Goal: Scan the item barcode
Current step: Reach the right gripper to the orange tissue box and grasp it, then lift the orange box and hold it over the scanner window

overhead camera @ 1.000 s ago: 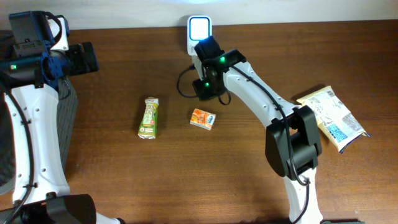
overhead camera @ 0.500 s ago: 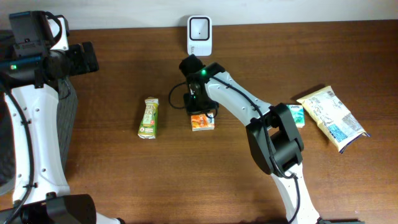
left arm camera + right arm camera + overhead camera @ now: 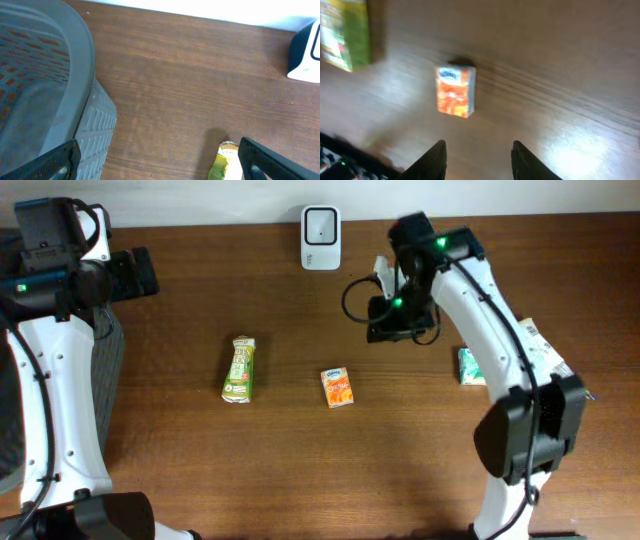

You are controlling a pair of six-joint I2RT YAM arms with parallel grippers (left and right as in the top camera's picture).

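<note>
My right gripper is to grab the small orange box next by the end (image 3: 341,398) (image 3: 454,107) opposite its logo, and that leaves the box's sides for barcode scanning.
A small orange box (image 3: 337,387) lies flat on the wooden table, loose, in front of the white scanner (image 3: 320,225) that stands at the far edge. My right gripper (image 3: 392,330) hovers to the right of the scanner, well away from the box, open with nothing between its fingers. In the right wrist view the orange box (image 3: 455,92) lies ahead of the open right gripper (image 3: 479,156). My left gripper (image 3: 132,274) is held high at the far left, open and empty. The left wrist view has the left gripper (image 3: 160,165) wide open, the scanner (image 3: 306,55) at the right edge.
A green drink carton (image 3: 238,368) lies left of the orange box. A small green-and-white pack (image 3: 470,366) and a yellow-white bag (image 3: 548,370) lie at the right, partly under the right arm. A grey basket (image 3: 50,75) stands at the table's left edge.
My right gripper was shut down at the orange box half a second ago. It has opened and swung up and to the right. The box now lies slightly lower and turned.
</note>
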